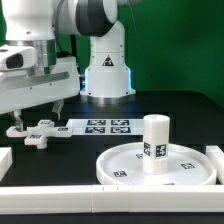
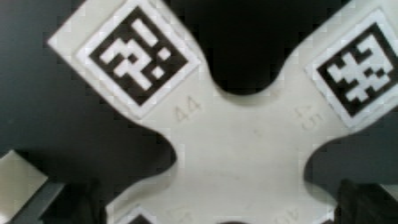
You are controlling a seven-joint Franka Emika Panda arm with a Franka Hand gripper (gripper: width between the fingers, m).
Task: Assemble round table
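The white cross-shaped foot [image 1: 38, 132] needs to be fitted onto the cylinder leg. My gripper should next grab the foot by its narrow middle.
The white cross-shaped foot [image 1: 38, 132] lies flat on the black table at the exterior view's left. It fills the wrist view [image 2: 222, 120], with tags on its arms. My gripper [image 1: 30, 124] is lowered over it, open, with one dark finger on each side of the foot's narrow waist [image 2: 205, 205]; a small gap shows on at least one side. The large round disc [image 1: 120, 165] lies at the front right. The short cylinder leg [image 1: 155, 143] stands upright at the disc's centre, a tag on its side.
The marker board [image 1: 106, 126] lies just to the right of the foot. White border bars run along the front [image 1: 60, 198], the left [image 1: 6, 157] and the right [image 1: 214, 153]. The robot base [image 1: 105, 70] stands behind.
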